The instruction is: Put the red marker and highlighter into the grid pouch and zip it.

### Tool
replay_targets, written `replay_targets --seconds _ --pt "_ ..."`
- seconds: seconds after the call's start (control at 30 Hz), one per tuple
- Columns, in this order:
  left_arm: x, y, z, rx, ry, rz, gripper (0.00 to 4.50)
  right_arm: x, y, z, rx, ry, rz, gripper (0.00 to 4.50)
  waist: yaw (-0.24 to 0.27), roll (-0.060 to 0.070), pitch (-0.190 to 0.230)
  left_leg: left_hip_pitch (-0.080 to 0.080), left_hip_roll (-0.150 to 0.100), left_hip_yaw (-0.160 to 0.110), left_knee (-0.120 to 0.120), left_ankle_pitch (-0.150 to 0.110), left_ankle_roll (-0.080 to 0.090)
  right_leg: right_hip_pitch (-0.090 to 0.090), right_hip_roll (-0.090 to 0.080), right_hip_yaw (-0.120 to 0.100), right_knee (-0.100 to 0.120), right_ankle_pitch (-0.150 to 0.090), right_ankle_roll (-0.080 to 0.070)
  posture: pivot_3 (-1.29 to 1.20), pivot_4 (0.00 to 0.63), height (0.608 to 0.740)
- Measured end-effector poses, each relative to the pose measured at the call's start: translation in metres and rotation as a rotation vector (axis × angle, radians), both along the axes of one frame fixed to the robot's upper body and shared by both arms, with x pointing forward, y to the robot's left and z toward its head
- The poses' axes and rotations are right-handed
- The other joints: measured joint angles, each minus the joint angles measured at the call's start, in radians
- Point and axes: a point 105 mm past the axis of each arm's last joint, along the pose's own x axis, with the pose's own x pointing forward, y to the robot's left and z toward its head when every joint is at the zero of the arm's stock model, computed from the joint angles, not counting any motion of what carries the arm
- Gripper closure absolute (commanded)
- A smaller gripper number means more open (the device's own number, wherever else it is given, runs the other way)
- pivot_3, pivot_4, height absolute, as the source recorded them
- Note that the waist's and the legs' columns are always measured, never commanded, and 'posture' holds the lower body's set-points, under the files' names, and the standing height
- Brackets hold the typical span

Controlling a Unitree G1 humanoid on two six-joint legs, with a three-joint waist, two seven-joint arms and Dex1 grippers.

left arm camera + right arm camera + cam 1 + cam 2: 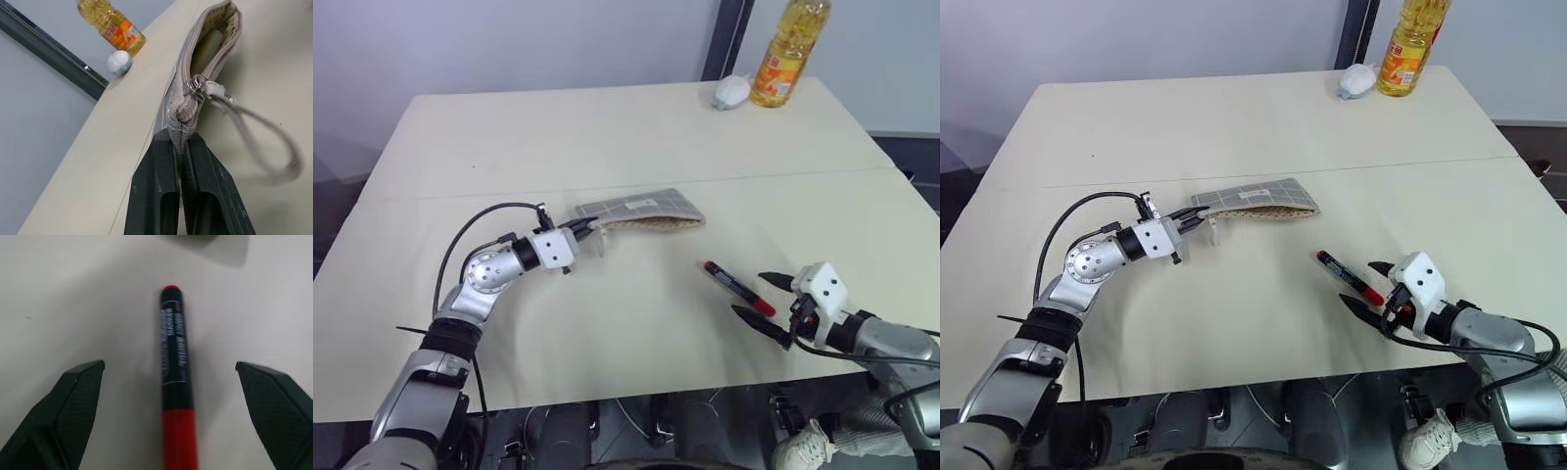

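Note:
My right gripper closes on the marker next, since my gripper's fingers reach down on either side of the red marker's (734, 287) cap.
The grid pouch (641, 209) is held tilted mid-table, and my left gripper (584, 227) is shut on its near end seam (182, 128). Its zipper stands open, with the slider (195, 91) and thin loop pull (266, 144) close to the pinched end. A pale yellow shape (208, 46) inside the open mouth looks like the highlighter. The red marker (734, 287) lies on the table right of the pouch, its red cap toward me. My right gripper (749, 294) is open, with its fingers on either side of the marker's cap end (179, 440), not touching it.
A yellow oil bottle (790, 49) and a small white ball-like object (731, 92) stand at the far right of the cream table (607, 127). The table's front edge runs just below both arms.

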Motion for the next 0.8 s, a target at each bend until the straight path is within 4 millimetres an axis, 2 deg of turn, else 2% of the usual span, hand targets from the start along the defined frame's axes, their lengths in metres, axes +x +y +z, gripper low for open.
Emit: replay_targets --seconds 0.07,0.27,0.3,0.4,0.5,0.6,0.8 --pt "0.001 -0.001 0.0 -0.001 0.0 -0.006 4.5 0.001 -0.012 -0.011 -0.056 0.051 -0.037 0.86 0.002 0.0 0.0 -0.001 0.0 0.0 0.0 0.0 0.0 0.0 0.0 0.0 -0.001 0.0 0.0 0.0 0.15 0.74" --pt "0.004 -0.001 0.004 0.0 -0.012 -0.005 4.5 0.001 -0.006 -0.011 -0.065 0.074 0.022 3.99 0.001 0.0 0.0 -0.001 -0.001 -0.001 0.0 -0.001 0.001 0.001 -0.001 0.0 -0.002 0.0 0.0 0.0 0.15 0.74" --pt "0.004 -0.001 0.004 0.001 -0.011 -0.004 4.5 0.001 -0.005 -0.01 -0.068 0.066 0.035 4.17 0.001 0.0 0.0 -0.001 -0.001 -0.001 0.0 -0.001 0.001 0.001 -0.001 0.0 -0.002 0.0 0.0 0.0 0.15 0.74" --pt "0.004 -0.001 0.003 0.001 -0.012 -0.006 4.5 0.008 0.004 -0.002 -0.051 0.033 0.08 4.16 -0.001 0.0 0.0 -0.001 -0.001 0.0 0.0 -0.001 0.001 0.001 0.0 0.0 -0.002 0.0 0.0 0.0 0.15 0.74" --pt "0.004 -0.002 0.003 -0.003 -0.014 -0.011 4.5 0.028 0.025 0.024 -0.018 -0.074 0.146 4.16 -0.004 0.0 0.0 0.0 0.0 0.0 0.0 0.0 0.002 0.001 0.001 0.0 -0.001 0.0 0.0 0.0 0.15 0.74" --pt "0.003 -0.005 0.003 -0.009 -0.013 -0.017 4.5 0.039 0.04 0.039 -0.021 -0.132 0.197 4.16 0.001 0.0 0.0 -0.001 0.0 -0.001 -0.001 0.001 0.003 0.0 0.001 0.0 -0.002 0.0 0.0 0.0 0.15 0.74" --pt "0.002 -0.011 0.004 -0.021 -0.013 -0.028 4.5 0.056 0.047 0.026 -0.061 -0.115 0.217 4.16 0.001 0.0 0.0 -0.004 -0.002 0.001 0.003 -0.002 0.009 0.0 -0.001 0.0 -0.002 0.001 0.003 0.0 0.15 0.74"
